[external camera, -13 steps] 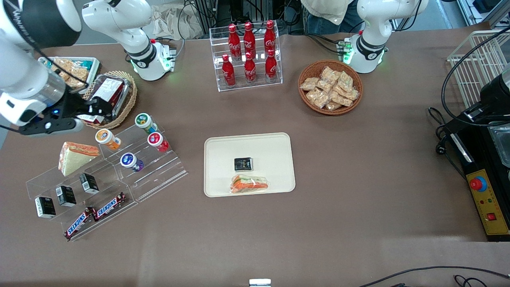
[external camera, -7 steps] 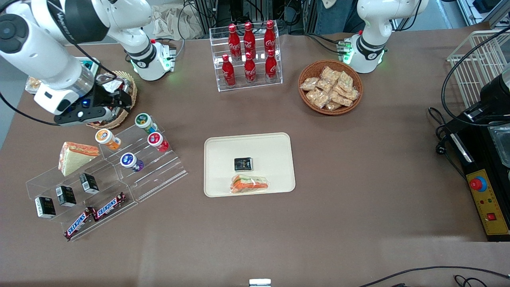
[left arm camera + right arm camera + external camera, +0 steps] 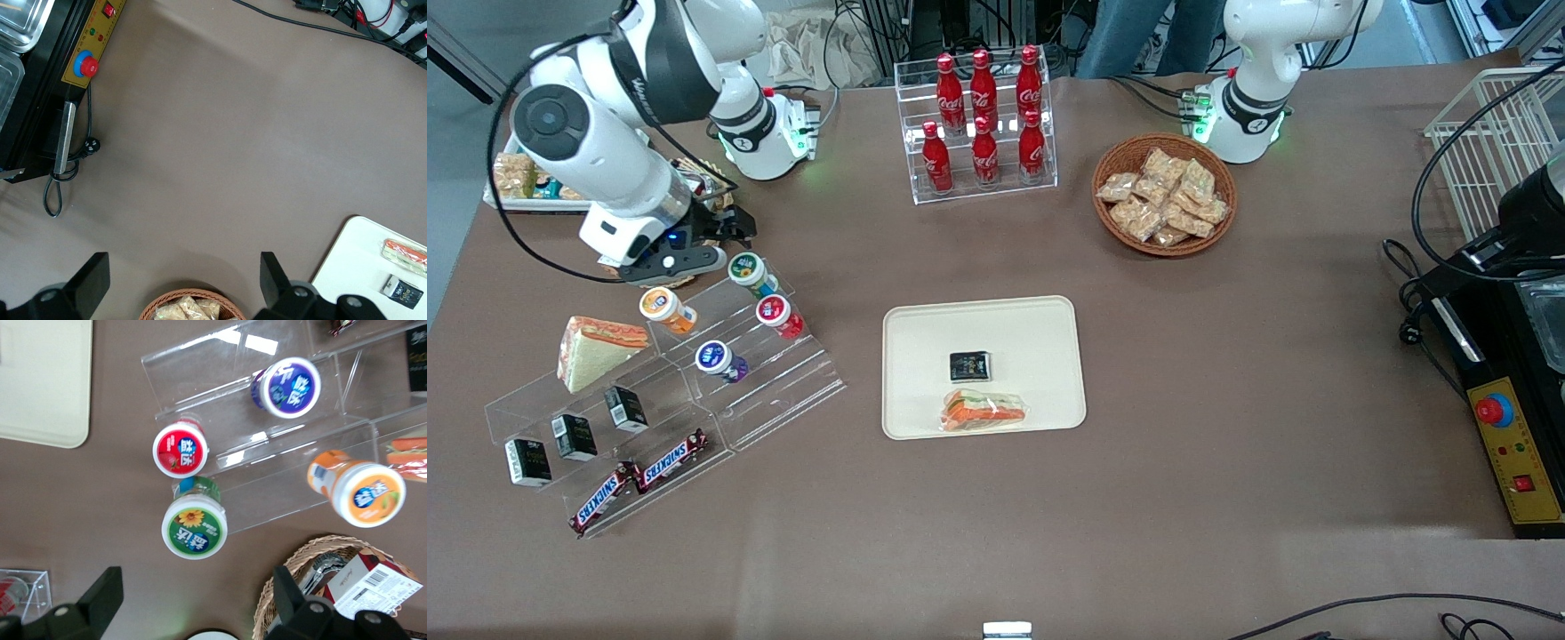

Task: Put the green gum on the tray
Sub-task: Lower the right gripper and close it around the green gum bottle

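Next, my right gripper should grab the green gum by its white-rimmed lid (image 3: 746,267) to place it on the tray (image 3: 925,338).
The green gum (image 3: 747,269) stands on the top step of a clear acrylic rack (image 3: 783,391), its white-rimmed green lid facing up; it also shows in the right wrist view (image 3: 194,527). My right gripper (image 3: 727,231) hangs open and empty just above the table, a little farther from the front camera than the green gum and close beside it. In the right wrist view the gripper (image 3: 197,597) has its two dark fingers spread wide, with the bottle just ahead of the gap. The cream tray (image 3: 925,338) lies mid-table; its corner shows in the right wrist view (image 3: 40,380).
Red-lidded (image 3: 774,311), orange-lidded (image 3: 660,305) and blue-lidded (image 3: 713,357) bottles share the rack. A wicker basket (image 3: 313,567) sits right beside the gripper. The tray holds a black packet (image 3: 970,364) and a wrapped sandwich (image 3: 984,411). A cola rack (image 3: 978,116) stands at the back.
My right arm has swung from the working arm's end of the table toward the rack; the gripper now hangs next to the green gum. Only the person at the back moved too.
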`<act>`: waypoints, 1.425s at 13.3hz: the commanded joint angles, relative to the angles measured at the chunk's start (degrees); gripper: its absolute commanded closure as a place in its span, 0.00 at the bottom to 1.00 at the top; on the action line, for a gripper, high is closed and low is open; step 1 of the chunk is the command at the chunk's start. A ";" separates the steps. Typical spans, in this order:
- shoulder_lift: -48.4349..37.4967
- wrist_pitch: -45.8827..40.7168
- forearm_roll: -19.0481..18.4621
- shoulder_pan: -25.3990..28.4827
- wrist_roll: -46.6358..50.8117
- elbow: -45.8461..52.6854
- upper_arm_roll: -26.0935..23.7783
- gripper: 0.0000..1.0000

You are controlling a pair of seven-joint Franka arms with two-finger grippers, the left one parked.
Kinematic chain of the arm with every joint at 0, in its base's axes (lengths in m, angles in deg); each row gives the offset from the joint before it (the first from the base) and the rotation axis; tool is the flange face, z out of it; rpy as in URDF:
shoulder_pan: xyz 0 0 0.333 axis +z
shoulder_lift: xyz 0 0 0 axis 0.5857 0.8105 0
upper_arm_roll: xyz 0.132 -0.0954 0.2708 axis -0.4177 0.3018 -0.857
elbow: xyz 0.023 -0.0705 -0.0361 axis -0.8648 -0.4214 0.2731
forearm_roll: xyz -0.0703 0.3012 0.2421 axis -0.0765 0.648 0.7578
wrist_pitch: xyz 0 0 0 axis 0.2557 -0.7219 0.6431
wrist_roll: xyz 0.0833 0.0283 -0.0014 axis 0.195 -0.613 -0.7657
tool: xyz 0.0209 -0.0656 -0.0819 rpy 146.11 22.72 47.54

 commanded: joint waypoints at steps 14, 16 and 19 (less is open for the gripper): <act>1.54 15.24 -0.12 0.64 -0.58 -10.36 -1.49 0.01; 2.24 15.59 -0.12 0.55 -0.50 -10.36 -2.19 0.02; 2.51 15.42 -0.21 0.47 -0.67 -10.36 -2.19 0.17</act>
